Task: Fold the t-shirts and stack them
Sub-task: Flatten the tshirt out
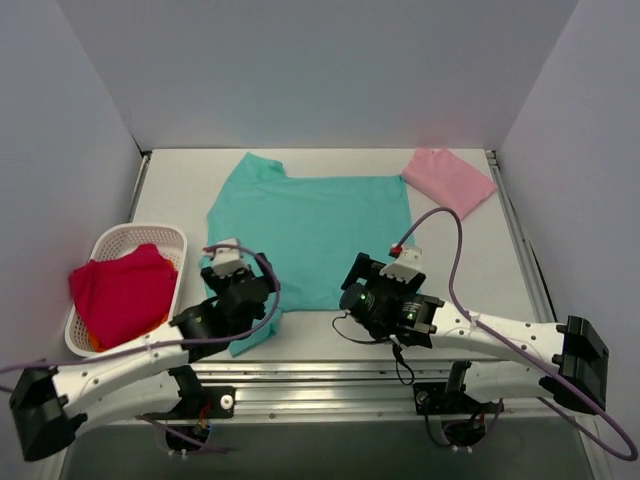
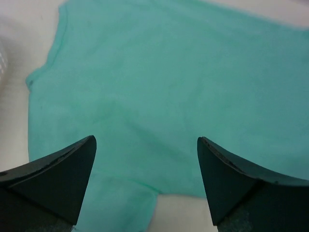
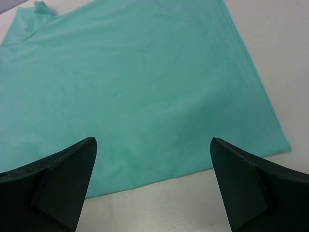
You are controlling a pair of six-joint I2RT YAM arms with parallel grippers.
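Observation:
I next need to take hold of the teal-green t-shirt by its near sleeve with my left gripper. The t-shirt's near side can then fold over toward its far side.
A teal-green t-shirt lies spread flat in the middle of the table, one sleeve at the far left and one at the near left. It fills the left wrist view and the right wrist view. A pale pink t-shirt lies folded at the far right. My left gripper is open and empty over the shirt's near-left edge by the sleeve. My right gripper is open and empty over the shirt's near edge, right of centre.
A white lattice basket stands at the left edge with a red cloth in it. Grey walls close off the back and both sides. A purple cable loops above the right arm.

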